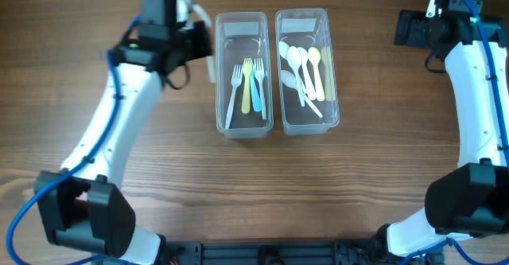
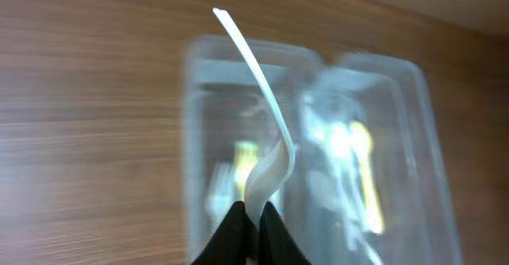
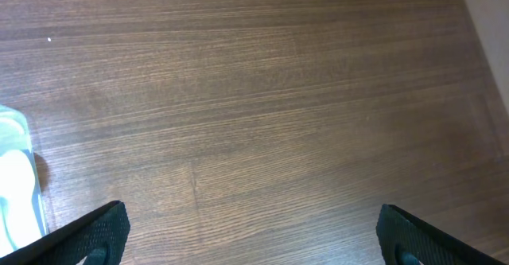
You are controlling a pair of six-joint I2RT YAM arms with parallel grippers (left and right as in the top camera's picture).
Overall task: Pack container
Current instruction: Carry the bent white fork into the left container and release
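Observation:
My left gripper should move the white plastic utensil about 8 cm to the right, over the fork container, and about 2 cm down before opening; it hangs outside the fork container's rim and would drop short now.
Two clear plastic containers stand side by side at the back of the table. The left container (image 1: 223, 98) holds two white forks, a yellow and a blue one (image 1: 246, 86). The right container (image 1: 332, 98) holds several white and yellow spoons (image 1: 302, 70). My left gripper (image 1: 200, 42) is just left of the left container, shut on a white plastic utensil (image 2: 266, 122). Its handle points away from the fingers (image 2: 253, 216); its gripped end is hidden. Both containers are blurred in the left wrist view (image 2: 199, 138). My right gripper (image 3: 254, 233) is open and empty over bare wood, at the far right in the overhead view (image 1: 409, 30).
The wooden table (image 1: 262, 193) spreads in front of the containers. A corner of the right container (image 3: 16, 177) shows at the left edge of the right wrist view. The table's right edge (image 3: 485, 26) is near my right gripper.

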